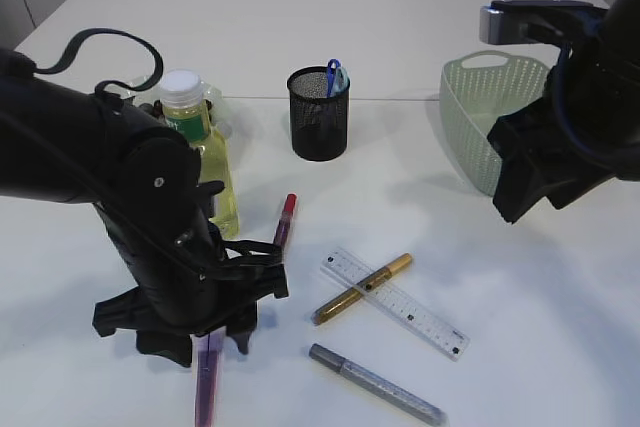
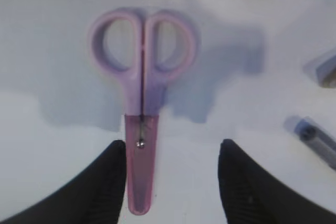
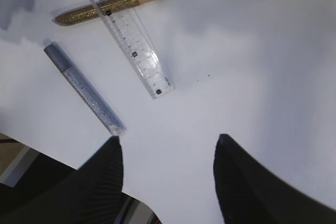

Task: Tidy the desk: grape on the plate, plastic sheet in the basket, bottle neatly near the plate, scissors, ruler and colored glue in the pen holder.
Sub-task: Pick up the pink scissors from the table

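My left gripper lowers first from here, since my fingers stand above the pink sheath, their shadows apart, and closing now would miss.
Purple-handled scissors in a pink blade sheath lie flat on the white table. My left gripper stands open over the sheath tip, which lies close to the left finger. In the exterior view the left gripper is low at the front left, over the scissors. The clear ruler lies across a gold glue pen. A silver glue pen and a red one lie nearby. The yellow-green bottle stands upright. My right gripper hangs open and holds nothing. Grape, plate and plastic sheet are out of view.
The black mesh pen holder stands mid-table with a blue item in it. A pale green basket sits at the right, partly behind my right arm. In the right wrist view the table's front edge runs below the fingers.
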Tool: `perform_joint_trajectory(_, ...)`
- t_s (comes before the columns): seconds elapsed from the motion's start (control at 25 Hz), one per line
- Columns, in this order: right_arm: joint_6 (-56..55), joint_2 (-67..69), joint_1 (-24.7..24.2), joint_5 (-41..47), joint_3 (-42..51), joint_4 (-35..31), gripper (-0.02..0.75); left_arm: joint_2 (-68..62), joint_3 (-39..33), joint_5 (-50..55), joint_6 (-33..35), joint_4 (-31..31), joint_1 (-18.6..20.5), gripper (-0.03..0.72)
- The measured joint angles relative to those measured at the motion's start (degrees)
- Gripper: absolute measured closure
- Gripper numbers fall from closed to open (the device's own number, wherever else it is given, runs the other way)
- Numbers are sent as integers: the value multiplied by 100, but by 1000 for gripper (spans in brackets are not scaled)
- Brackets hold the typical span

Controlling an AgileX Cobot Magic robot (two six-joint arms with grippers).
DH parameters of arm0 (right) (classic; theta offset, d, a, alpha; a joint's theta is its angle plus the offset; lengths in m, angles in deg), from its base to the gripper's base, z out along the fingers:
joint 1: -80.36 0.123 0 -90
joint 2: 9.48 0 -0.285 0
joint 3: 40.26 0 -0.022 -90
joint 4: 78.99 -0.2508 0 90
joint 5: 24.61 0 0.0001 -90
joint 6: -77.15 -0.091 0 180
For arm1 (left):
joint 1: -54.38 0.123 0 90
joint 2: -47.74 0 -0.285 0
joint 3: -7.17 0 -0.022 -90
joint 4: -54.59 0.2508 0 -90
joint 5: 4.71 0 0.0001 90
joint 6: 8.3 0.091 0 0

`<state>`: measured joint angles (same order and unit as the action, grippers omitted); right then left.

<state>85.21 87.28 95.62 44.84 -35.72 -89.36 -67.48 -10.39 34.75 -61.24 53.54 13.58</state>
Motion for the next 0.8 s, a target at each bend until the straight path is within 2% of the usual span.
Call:
perform_joint_trajectory(0.32,0,-10,9,-36,0,0,300,0,0,159,-402,369,0,276)
perform_joint_trajectory(0.8,0,-10,9,-62,0,0,301,-244,3,129,-462,548,0,276)
